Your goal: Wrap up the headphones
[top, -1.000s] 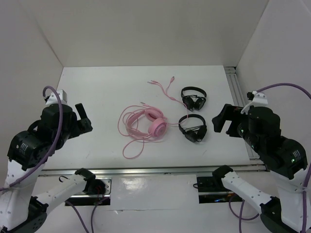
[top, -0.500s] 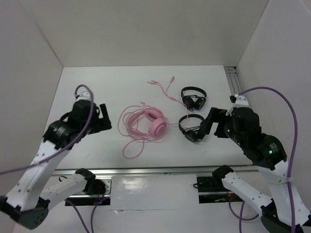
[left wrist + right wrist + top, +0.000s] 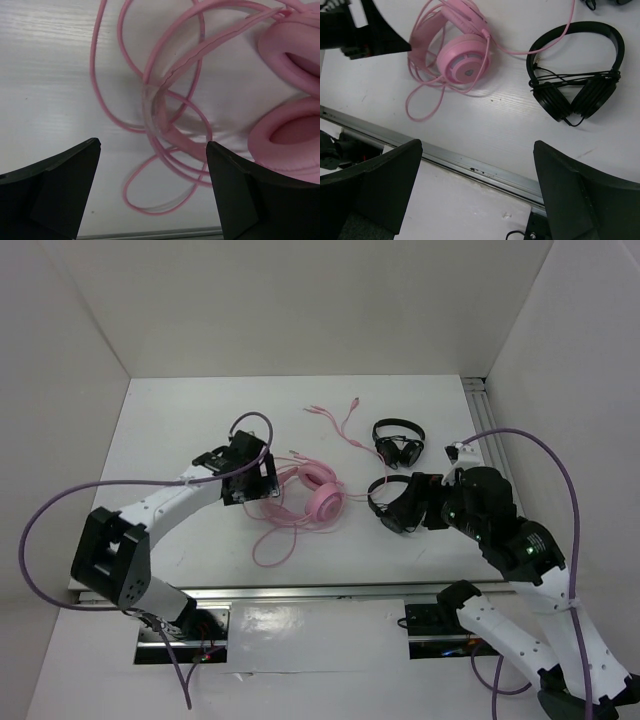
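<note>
My left gripper next needs to pick up the pink headphones (image 3: 322, 500) by the headband's middle. The earcup side stays free to wrap the cable around.
The pink headphones (image 3: 322, 500) lie at the table's middle with the earcups to the right and the headband to the left. The thin pink cable (image 3: 268, 548) loops around them and toward the front, and trails off to the back. My left gripper (image 3: 265, 482) is open and hovers low over the headband (image 3: 170, 80), with cable loops between its fingers (image 3: 152, 192). The earcups (image 3: 292, 132) show at the right of the left wrist view. My right gripper (image 3: 402, 502) is open and empty, higher up, right of the pink headphones (image 3: 464, 60).
Two small black headphones lie right of the pink ones, the far one (image 3: 398, 443) and the near one (image 3: 390, 521), which sits under my right gripper and also shows in the right wrist view (image 3: 577, 75). A metal rail (image 3: 300, 590) runs along the front edge, another (image 3: 485, 415) along the right.
Both arms have swung in from the sides toward the middle. My left gripper has come down over the pink headband. My right gripper has moved over the near black headphones.
</note>
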Controlling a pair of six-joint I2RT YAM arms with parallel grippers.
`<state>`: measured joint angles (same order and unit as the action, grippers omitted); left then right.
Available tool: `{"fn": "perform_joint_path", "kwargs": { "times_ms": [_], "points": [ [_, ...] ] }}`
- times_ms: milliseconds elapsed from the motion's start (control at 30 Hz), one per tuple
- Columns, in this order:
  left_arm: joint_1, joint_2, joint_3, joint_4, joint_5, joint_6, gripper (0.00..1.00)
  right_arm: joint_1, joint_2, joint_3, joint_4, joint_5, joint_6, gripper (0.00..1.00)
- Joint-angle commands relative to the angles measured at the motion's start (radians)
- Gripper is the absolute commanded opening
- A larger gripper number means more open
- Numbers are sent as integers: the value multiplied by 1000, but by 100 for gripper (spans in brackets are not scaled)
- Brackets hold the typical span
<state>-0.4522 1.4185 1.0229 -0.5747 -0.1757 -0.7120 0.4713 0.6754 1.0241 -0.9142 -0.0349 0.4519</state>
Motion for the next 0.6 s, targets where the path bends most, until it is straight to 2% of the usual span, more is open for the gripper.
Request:
{"fn": "perform_joint_path", "kwargs": {
  "times_ms": [0,167,233,333,400,567],
  "points": [
    [4,92,57,101,38,-3,100,-3,-31,2,71,-37,-13,99],
    [4,194,48,133,28,-14,99,-3,-59,2,61,-28,-22,99],
    [4,223,29,157,28,-23,95,-3,-59,2,61,-28,-22,99],
    [-5,273,19,170,18,-33,79,-3,-59,2,61,-37,-22,99],
    [-5,295,-13,196,18,-33,72,-3,-59,2,61,-46,-22,99],
    [-14,335,-46,228,18,-53,67,-13,-68,2,71,-56,-22,99]
  ]
}}
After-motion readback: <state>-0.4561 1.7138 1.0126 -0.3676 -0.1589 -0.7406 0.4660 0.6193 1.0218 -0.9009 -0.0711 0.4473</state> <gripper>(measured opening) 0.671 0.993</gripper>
